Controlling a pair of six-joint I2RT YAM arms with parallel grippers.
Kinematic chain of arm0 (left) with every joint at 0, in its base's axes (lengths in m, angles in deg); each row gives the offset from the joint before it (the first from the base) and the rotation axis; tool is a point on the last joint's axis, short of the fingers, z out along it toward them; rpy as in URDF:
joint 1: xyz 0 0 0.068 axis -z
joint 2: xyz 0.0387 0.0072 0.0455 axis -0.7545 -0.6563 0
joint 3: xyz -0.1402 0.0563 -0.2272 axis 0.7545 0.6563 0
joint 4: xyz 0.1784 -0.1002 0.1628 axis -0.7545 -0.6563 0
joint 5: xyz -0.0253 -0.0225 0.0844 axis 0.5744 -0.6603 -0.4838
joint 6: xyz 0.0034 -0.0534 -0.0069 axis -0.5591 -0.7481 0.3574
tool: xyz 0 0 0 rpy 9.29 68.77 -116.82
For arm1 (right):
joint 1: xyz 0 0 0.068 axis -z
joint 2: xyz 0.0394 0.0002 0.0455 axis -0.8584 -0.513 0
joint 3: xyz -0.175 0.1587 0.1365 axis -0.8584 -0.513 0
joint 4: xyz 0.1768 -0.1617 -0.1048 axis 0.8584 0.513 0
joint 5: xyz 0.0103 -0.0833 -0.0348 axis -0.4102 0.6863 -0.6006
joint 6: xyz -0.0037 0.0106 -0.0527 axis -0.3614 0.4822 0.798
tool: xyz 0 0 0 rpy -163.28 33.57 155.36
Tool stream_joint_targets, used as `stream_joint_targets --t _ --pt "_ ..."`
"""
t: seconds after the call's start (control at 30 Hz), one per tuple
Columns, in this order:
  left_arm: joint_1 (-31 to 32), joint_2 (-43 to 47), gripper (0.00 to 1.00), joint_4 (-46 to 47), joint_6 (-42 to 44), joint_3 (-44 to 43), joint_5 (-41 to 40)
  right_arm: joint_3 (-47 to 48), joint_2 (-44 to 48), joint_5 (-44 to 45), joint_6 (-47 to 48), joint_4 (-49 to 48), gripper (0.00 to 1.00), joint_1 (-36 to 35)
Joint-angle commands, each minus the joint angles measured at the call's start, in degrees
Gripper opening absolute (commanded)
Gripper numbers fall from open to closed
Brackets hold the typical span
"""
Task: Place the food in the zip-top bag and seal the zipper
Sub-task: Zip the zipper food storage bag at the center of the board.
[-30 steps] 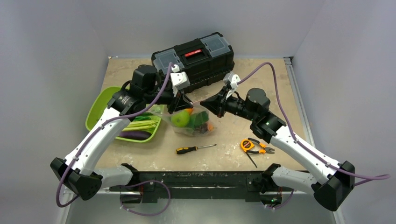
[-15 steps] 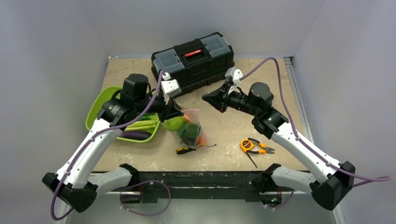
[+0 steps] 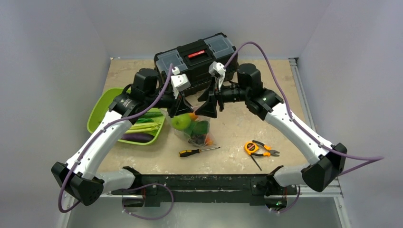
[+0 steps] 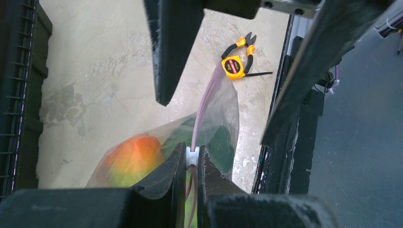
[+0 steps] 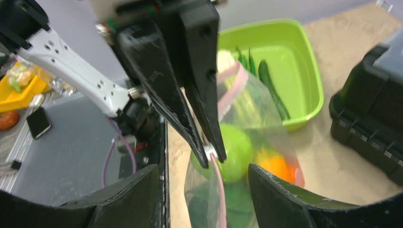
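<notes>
Next, my right gripper grabs the zip-top bag's pink zipper edge just beyond the white slider [image 3: 195,109] [image 5: 218,173], to draw it through and seal.
The zip-top bag [image 3: 196,133] hangs in mid-air over the table, holding a green apple [image 3: 181,121], an orange fruit [image 3: 192,115] and a dark green piece [image 3: 202,127]. My left gripper [image 3: 182,108] is shut on the white slider of the pink zipper [image 4: 206,102], seen pinched between its fingers [image 4: 177,164]. The right gripper [image 5: 203,172] stands open, facing the left one. Its fingers straddle the bag's top edge without touching it. In the right wrist view the zipper [image 5: 219,190] runs down from the slider, and the apple [image 5: 237,152] and orange fruit [image 5: 275,166] show through the bag [image 5: 252,109].
A black toolbox [image 3: 197,59] stands at the back. The lime-green tray [image 3: 102,111] at the left holds long green vegetables and an eggplant. A screwdriver [image 3: 198,151] lies in front of the bag. Pliers and a tape measure [image 3: 259,148] lie at the right.
My right gripper let go of the bag's right edge, opened, and swung left to face the left gripper. The bag sagged from the left gripper, then rose again.
</notes>
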Motion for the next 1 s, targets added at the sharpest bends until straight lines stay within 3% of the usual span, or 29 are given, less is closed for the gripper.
stream_joint_targets --t 0.0,0.2,0.27,0.37,0.53,0.77,0.8,0.9,0.97 --pt "-0.27 0.91 0.00 2.48 0.11 -1.98 2.06 6.36 -4.18 -2.69 5.74 9.68 0.69 1.33" --pt "-0.27 1.31 0.00 2.46 0.39 -1.92 2.17 7.80 -6.57 -7.90 6.02 10.16 0.63 2.34" --pt "-0.30 1.17 0.00 2.54 0.37 -2.10 2.56 7.90 -6.92 -8.38 6.97 11.21 0.54 2.35" --pt "-0.25 0.94 0.00 2.55 0.40 -2.12 2.99 8.26 -7.47 -8.45 7.67 11.87 0.30 2.30" --pt "-0.25 0.75 0.00 2.56 0.43 -2.03 3.22 9.02 -8.06 -9.37 8.08 11.85 0.24 2.34" --pt "-0.26 0.87 0.00 2.44 0.41 -2.27 3.08 9.36 -8.41 -9.41 9.12 11.81 0.06 2.12" --pt "-0.29 0.86 0.00 2.33 0.56 -2.41 2.99 9.30 -8.31 -9.32 9.34 11.72 0.06 2.01" --pt "-0.27 0.77 0.00 2.21 0.71 -2.85 2.95 8.83 -8.15 -9.55 9.54 11.37 0.19 1.84" --pt "-0.26 0.57 0.00 2.11 0.68 -3.14 2.99 8.95 -8.53 -9.71 9.86 11.79 0.20 1.69"
